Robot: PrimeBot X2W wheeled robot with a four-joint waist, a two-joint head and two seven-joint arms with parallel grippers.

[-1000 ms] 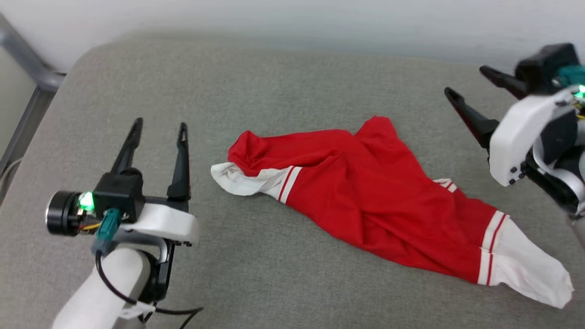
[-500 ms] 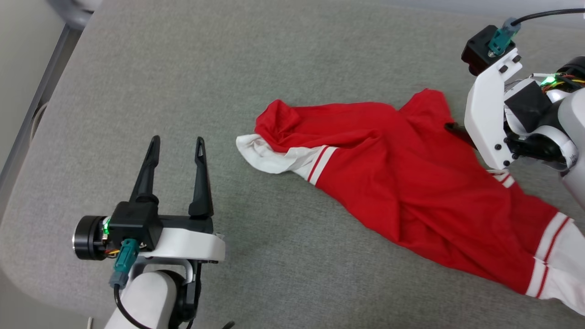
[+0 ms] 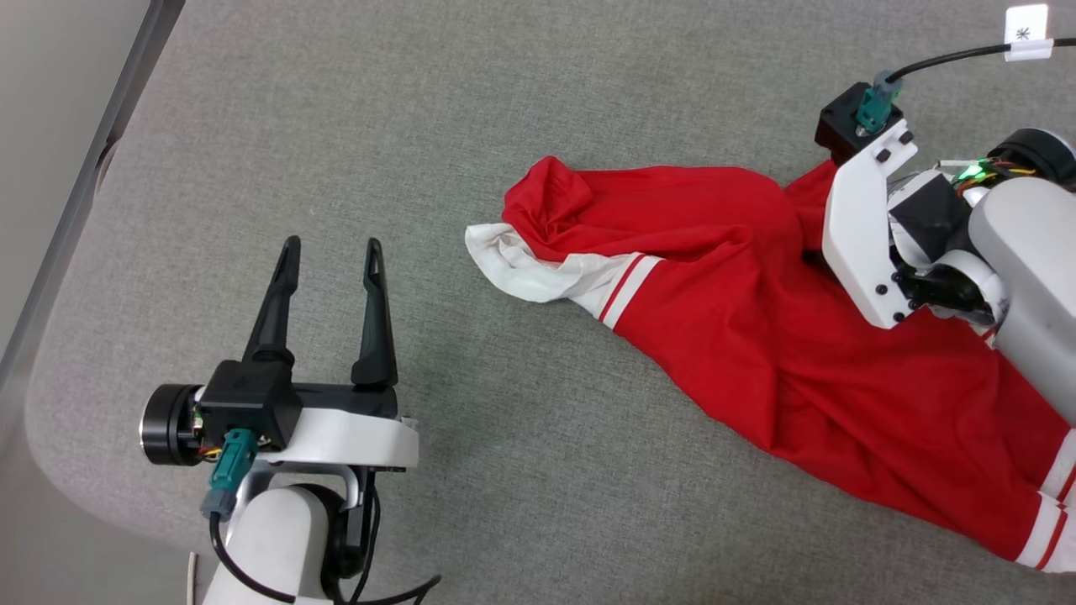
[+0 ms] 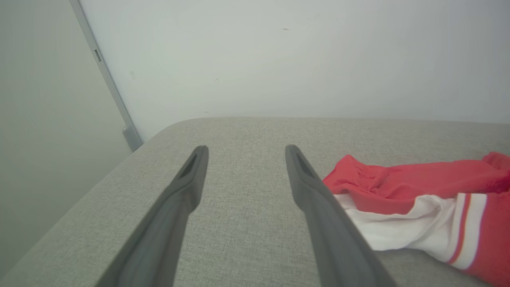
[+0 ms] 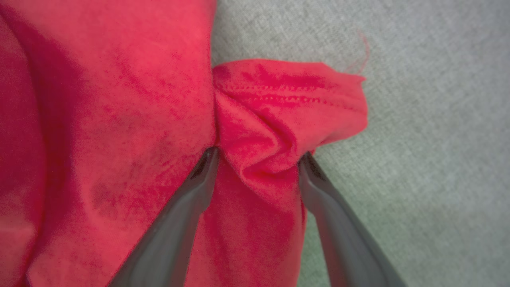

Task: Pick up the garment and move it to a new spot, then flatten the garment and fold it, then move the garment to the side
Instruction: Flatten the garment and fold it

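My left gripper grips the garment by the loose tip of the white sleeve (image 3: 485,242) next, since the garment lies crumpled and slack (image 3: 706,292) on the cushion.
The garment (image 3: 756,336) lies crumpled on the grey cushion, red with a white sleeve and striped trim at its left end. My right arm's white wrist bracket (image 3: 866,227) hangs over the garment's far right corner. In the right wrist view my right gripper (image 5: 258,153) stands open, its fingertips pressed down on either side of a raised red fold by the hem (image 5: 287,95). My left gripper (image 3: 332,244) is open and empty over bare cushion, left of the white sleeve (image 4: 402,227). The left wrist view shows the left gripper (image 4: 246,149) pointing toward the wall.
The grey cushion (image 3: 504,126) curves away at its left edge (image 3: 50,378), where a metal rail (image 3: 109,109) runs alongside. A pale wall (image 4: 279,59) stands behind it. A black cable with a white tag (image 3: 1025,34) trails from the right wrist.
The head camera has tilted down and shifted. My right gripper has come down from above the cushion's right side onto the garment's far corner. The left gripper has stayed open.
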